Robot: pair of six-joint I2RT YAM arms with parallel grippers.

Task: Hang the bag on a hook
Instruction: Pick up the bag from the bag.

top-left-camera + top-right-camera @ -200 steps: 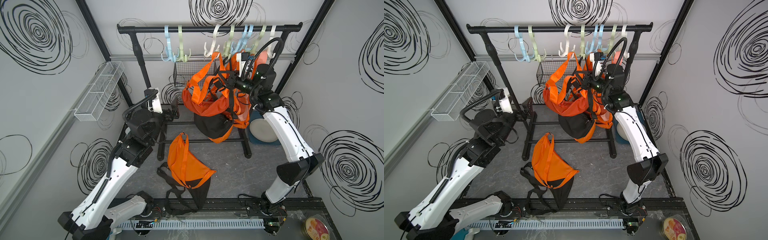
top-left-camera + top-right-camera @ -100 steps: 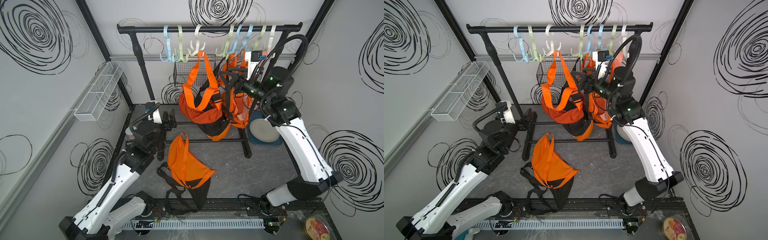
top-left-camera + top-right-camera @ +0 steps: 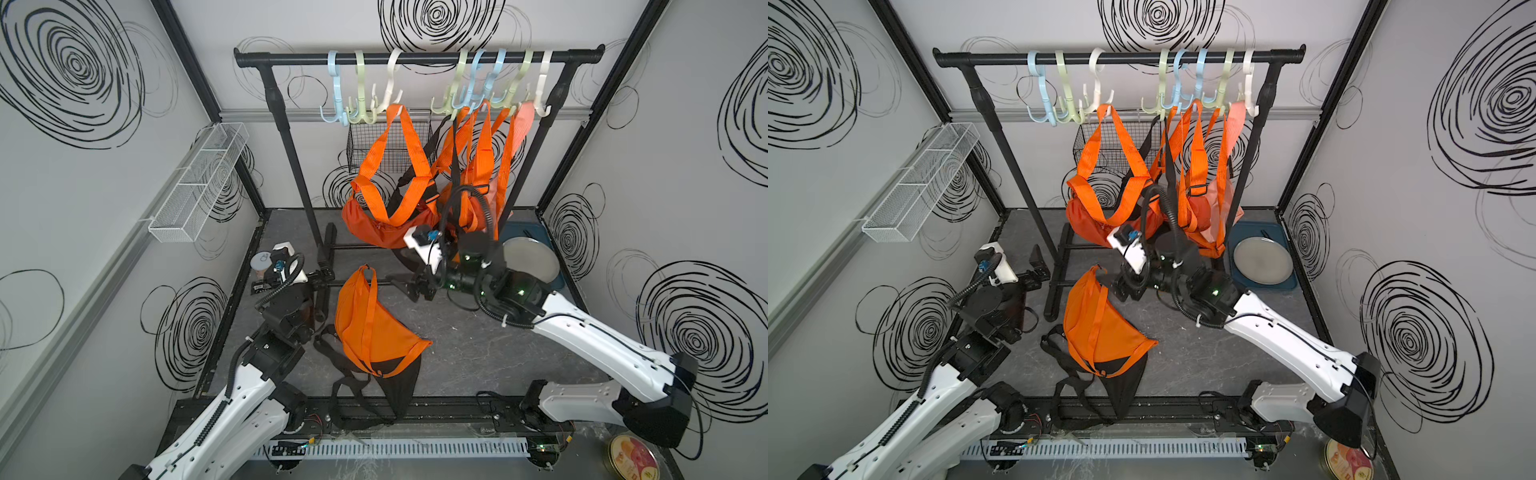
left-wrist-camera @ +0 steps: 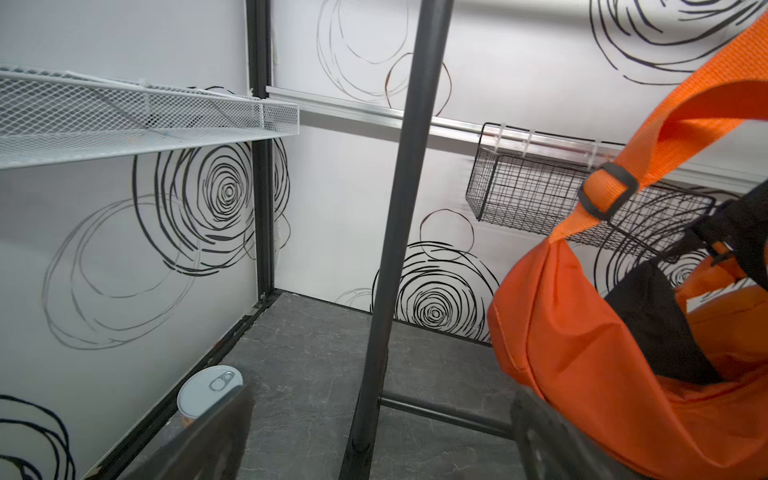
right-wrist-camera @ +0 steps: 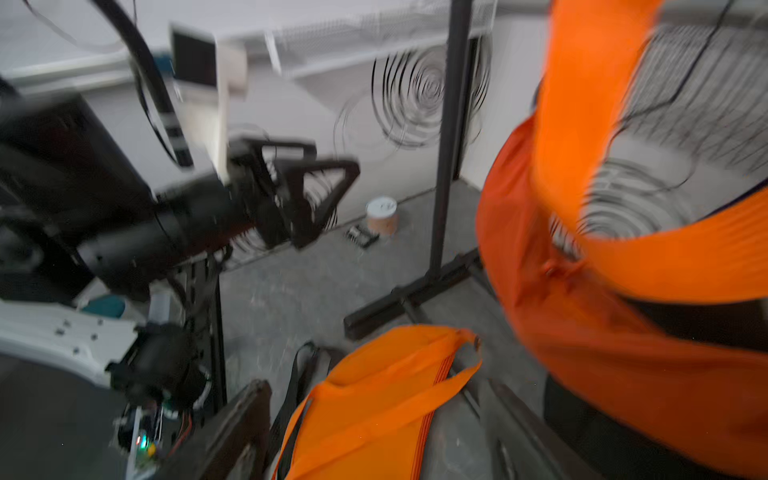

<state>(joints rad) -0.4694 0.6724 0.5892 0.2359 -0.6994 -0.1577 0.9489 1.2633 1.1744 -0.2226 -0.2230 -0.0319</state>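
Note:
My right gripper grabs the floor bag's orange strap next, so that the strap opens as a loop over a hook.
An orange bag (image 3: 388,224) (image 3: 1100,224) hangs by its strap from a white hook (image 3: 394,106) (image 3: 1104,109) on the black rail. A second orange and black bag (image 3: 372,332) (image 3: 1100,332) (image 5: 374,411) lies flat on the floor. My right gripper (image 3: 409,286) (image 3: 1127,291) (image 5: 378,436) is open, in mid-air well above the floor bag, its fingers (image 5: 239,428) standing wide and holding nothing. My left gripper (image 3: 326,276) (image 3: 1038,266) (image 4: 382,453) is open and empty beside the rack's left pole (image 4: 399,208), with the hung bag (image 4: 602,353) close to one side.
Several more orange bags (image 3: 478,178) hang at the rail's right end. Empty hooks (image 3: 349,112) sit to the left. A black wire basket (image 3: 386,145) and a white mesh shelf (image 3: 199,183) are on the walls. A plate (image 3: 532,259), a can (image 3: 262,264) and the rack's feet (image 3: 324,249) occupy the floor.
My right gripper opened and let go of the bag's strap, which stays on the white hook. The right arm dropped from the rail towards the floor bag. The left arm lowered and pulled back.

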